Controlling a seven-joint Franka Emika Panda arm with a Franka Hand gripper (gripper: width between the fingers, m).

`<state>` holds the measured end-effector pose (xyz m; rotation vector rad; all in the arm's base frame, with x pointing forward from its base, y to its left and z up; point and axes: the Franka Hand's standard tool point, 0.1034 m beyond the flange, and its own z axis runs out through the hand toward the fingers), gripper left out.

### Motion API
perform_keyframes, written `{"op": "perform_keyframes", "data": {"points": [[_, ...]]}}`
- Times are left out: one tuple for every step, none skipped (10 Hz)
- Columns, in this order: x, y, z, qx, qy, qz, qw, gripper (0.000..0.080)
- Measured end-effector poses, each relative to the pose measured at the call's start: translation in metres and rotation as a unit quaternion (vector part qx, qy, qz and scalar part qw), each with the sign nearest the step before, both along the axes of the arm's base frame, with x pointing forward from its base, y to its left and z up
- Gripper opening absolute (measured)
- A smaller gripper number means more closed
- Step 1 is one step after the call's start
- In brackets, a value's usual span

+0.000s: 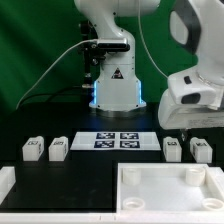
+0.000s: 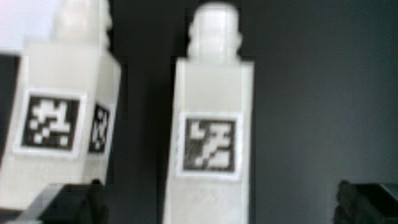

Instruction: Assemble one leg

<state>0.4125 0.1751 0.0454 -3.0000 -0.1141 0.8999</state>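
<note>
I will next grab the leg with my gripper by its tagged body point(image 1: 201, 153) point(image 2: 210, 150). The leg's narrow peg then stays free to go into the white tabletop.
Four small white legs with marker tags lie in a row on the black table: two at the exterior view's left point(image 1: 32, 150) point(image 1: 58, 149) and two at its right point(image 1: 173, 149) point(image 1: 200, 150). My gripper point(image 1: 188, 130) hangs just above the right pair. In the wrist view my gripper point(image 2: 219, 205) is open, and its dark fingertips point(image 2: 71, 205) show on either side of one flat-lying leg point(image 2: 214, 120) without touching it. A second leg point(image 2: 59, 105) lies beside it, outside the fingers. The large white tabletop point(image 1: 165, 172) lies in front of the right pair.
The marker board point(image 1: 118, 140) lies flat between the two pairs of legs. The arm's base point(image 1: 115, 88) stands behind it. A white raised bracket point(image 1: 6, 182) sits at the exterior view's lower left.
</note>
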Motion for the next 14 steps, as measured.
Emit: {"op": "perform_keyframes", "data": {"points": [[0.003, 0.002, -0.002, -0.004, 0.043, 0.002, 0.999, 0.0649], [0.002, 0.001, -0.005, -0.005, 0.079, 0.007, 0.997, 0.0649], [-0.003, -0.001, -0.004, -0.010, 0.134, 0.013, 0.991, 0.0649], [0.003, 0.001, -0.008, -0.008, 0.144, 0.012, 0.990, 0.0649], [0.003, 0.002, -0.008, -0.008, 0.141, 0.012, 0.990, 0.0649], [0.003, 0.002, -0.008, -0.008, 0.141, 0.012, 0.990, 0.0649], [0.001, 0.002, -0.010, -0.008, 0.142, 0.014, 0.990, 0.0649], [-0.005, 0.005, -0.017, -0.010, 0.150, 0.016, 0.989, 0.0649], [-0.010, 0.007, -0.023, -0.011, 0.157, 0.019, 0.987, 0.0649], [-0.013, 0.008, -0.026, -0.011, 0.160, 0.021, 0.987, 0.0649], [-0.016, 0.006, -0.029, -0.009, 0.164, 0.022, 0.986, 0.0649], [-0.016, 0.004, -0.033, -0.008, 0.164, 0.023, 0.986, 0.0649], [-0.017, 0.004, -0.034, -0.006, 0.162, 0.024, 0.986, 0.0649], [-0.017, 0.005, -0.034, -0.006, 0.162, 0.024, 0.986, 0.0536]]}}
